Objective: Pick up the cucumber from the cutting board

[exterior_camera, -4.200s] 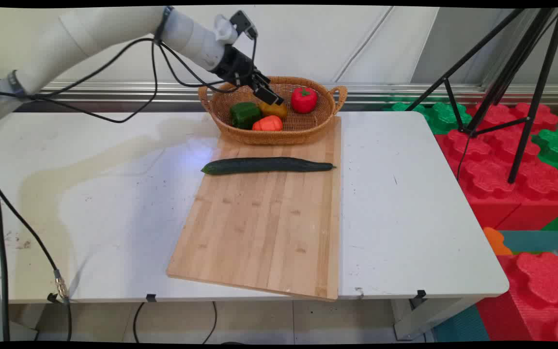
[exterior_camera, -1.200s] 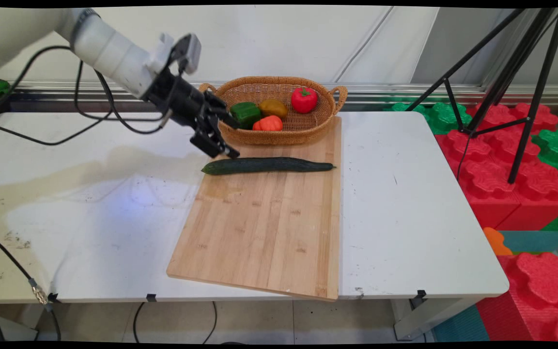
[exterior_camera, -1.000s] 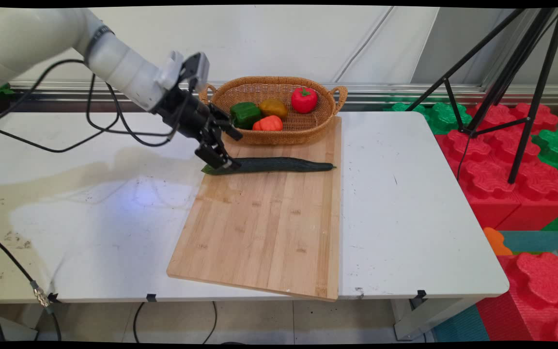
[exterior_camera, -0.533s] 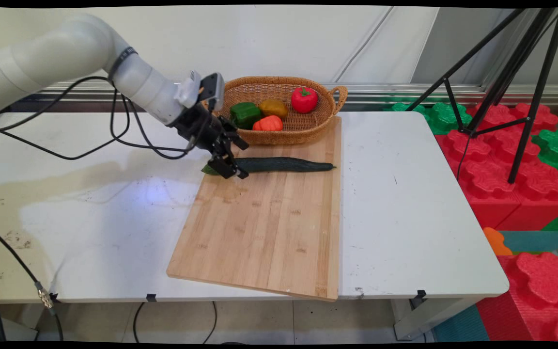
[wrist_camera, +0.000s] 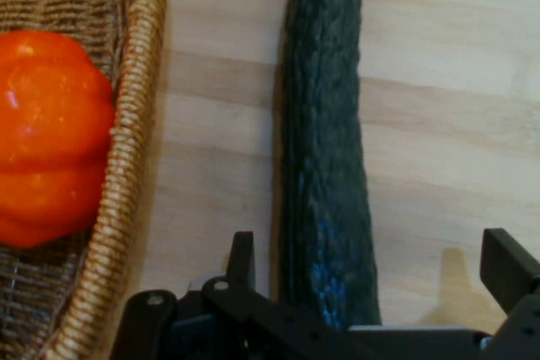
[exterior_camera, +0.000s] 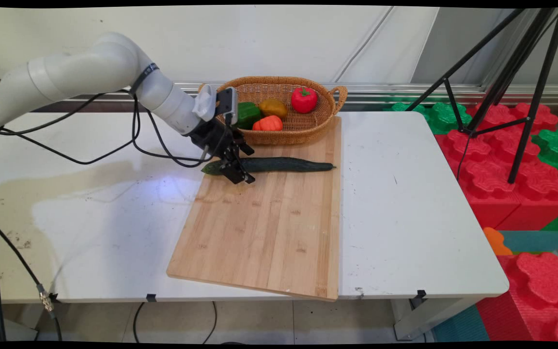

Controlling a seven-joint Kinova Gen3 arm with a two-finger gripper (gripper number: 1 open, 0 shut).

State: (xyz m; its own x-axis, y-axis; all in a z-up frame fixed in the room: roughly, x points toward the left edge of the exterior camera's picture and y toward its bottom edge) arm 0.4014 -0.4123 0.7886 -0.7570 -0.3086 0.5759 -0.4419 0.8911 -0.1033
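My gripper should grab the cucumber by its thicker body [exterior_camera: 254,165] next. Then it can lift the cucumber into the wicker basket [exterior_camera: 312,125].
A long dark green cucumber [exterior_camera: 279,165] lies across the far part of a wooden cutting board [exterior_camera: 259,228]. My gripper [exterior_camera: 240,175] is down at the cucumber's left end, open, with one finger on each side of it. In the hand view the cucumber [wrist_camera: 325,124] runs up the picture between the two black fingers [wrist_camera: 242,255]; the gripper [wrist_camera: 371,249] does not press on it. The board [wrist_camera: 447,124] shows pale under it.
A wicker basket [exterior_camera: 284,138] stands just behind the cucumber, holding a green pepper [exterior_camera: 248,113], a yellow mango [exterior_camera: 272,107], a red tomato [exterior_camera: 304,99] and an orange pepper [exterior_camera: 269,123]. Its rim [wrist_camera: 126,166] and the orange pepper [wrist_camera: 46,132] are close beside my left finger. A black tripod [exterior_camera: 511,72] stands off the table's right.
The gripper left the basket, swung left and came down to the cucumber's left end. Over the last second it lowered further and now straddles it. The cucumber has not moved.
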